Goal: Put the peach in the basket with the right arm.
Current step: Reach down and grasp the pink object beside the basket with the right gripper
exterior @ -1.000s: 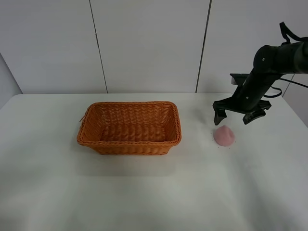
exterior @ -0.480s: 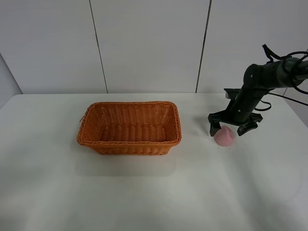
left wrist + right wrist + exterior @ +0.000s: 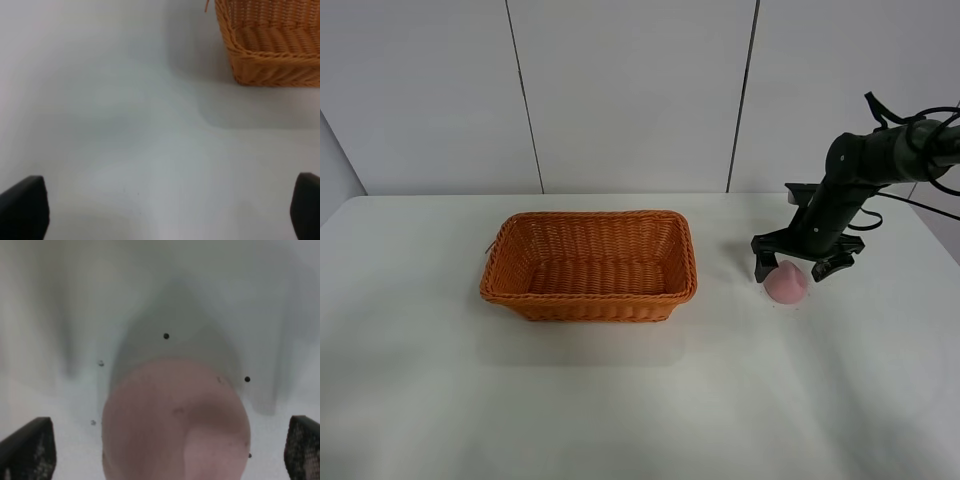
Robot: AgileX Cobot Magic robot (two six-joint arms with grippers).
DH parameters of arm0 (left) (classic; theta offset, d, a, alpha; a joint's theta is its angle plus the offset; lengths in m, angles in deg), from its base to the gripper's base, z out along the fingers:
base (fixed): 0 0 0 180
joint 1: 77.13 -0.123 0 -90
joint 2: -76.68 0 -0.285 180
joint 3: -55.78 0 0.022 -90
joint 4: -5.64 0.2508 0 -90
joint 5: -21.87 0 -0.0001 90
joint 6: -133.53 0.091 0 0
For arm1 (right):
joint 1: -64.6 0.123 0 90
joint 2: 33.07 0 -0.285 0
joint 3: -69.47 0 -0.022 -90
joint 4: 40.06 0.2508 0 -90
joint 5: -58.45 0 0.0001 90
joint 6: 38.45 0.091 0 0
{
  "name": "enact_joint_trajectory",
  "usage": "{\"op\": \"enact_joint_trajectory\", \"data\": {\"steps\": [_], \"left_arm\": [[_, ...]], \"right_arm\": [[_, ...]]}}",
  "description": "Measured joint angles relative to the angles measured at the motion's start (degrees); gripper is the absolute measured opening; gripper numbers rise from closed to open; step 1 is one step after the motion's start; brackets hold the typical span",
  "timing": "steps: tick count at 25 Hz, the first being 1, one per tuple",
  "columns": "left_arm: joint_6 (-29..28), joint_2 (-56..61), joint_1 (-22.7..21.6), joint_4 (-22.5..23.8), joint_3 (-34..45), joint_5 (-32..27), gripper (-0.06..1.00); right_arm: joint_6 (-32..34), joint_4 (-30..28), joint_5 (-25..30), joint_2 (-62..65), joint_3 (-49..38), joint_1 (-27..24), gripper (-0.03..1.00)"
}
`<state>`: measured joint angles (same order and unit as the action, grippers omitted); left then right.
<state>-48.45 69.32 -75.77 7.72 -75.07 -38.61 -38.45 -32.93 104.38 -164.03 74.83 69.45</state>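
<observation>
The pink object [image 3: 787,284] needs to go into the wicker basket [image 3: 589,265], so my right gripper will next pick it up by its rounded sides.
The pink peach [image 3: 787,284] lies on the white table, right of the orange-brown wicker basket [image 3: 589,265]. My right gripper [image 3: 799,269] hangs open just over the peach, one finger on each side of it. In the right wrist view the peach [image 3: 175,422] fills the space between the two black fingertips [image 3: 27,450], which stand wide apart. The basket is empty and its corner [image 3: 267,45] shows in the left wrist view. My left gripper [image 3: 160,205] is open above bare table; it does not show in the exterior high view.
The white table [image 3: 640,400] stretches around the basket, with a pale panelled wall [image 3: 620,90] behind it. The right arm [image 3: 870,165] with its black cables reaches in from the right edge. A few small dark specks [image 3: 166,336] dot the table near the peach.
My right gripper has come down and slightly left from above the peach until its open fingers straddle it. Between half a second ago and now it has barely moved.
</observation>
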Motion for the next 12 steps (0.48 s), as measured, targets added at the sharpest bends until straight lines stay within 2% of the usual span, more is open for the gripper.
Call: {"op": "enact_joint_trajectory", "data": {"steps": [8,10,12], "left_arm": [[0.0,0.0,0.0,0.0,0.0,0.0,0.99],[0.0,0.0,0.0,0.0,0.0,0.0,0.99],[0.0,0.0,0.0,0.0,0.0,0.0,0.99]], "right_arm": [[0.0,0.0,0.5,-1.3,0.0,0.0,0.69],[0.0,0.0,0.5,-1.3,0.0,0.0,0.62],[0.0,0.0,0.6,-1.3,0.0,0.0,0.47]]}}
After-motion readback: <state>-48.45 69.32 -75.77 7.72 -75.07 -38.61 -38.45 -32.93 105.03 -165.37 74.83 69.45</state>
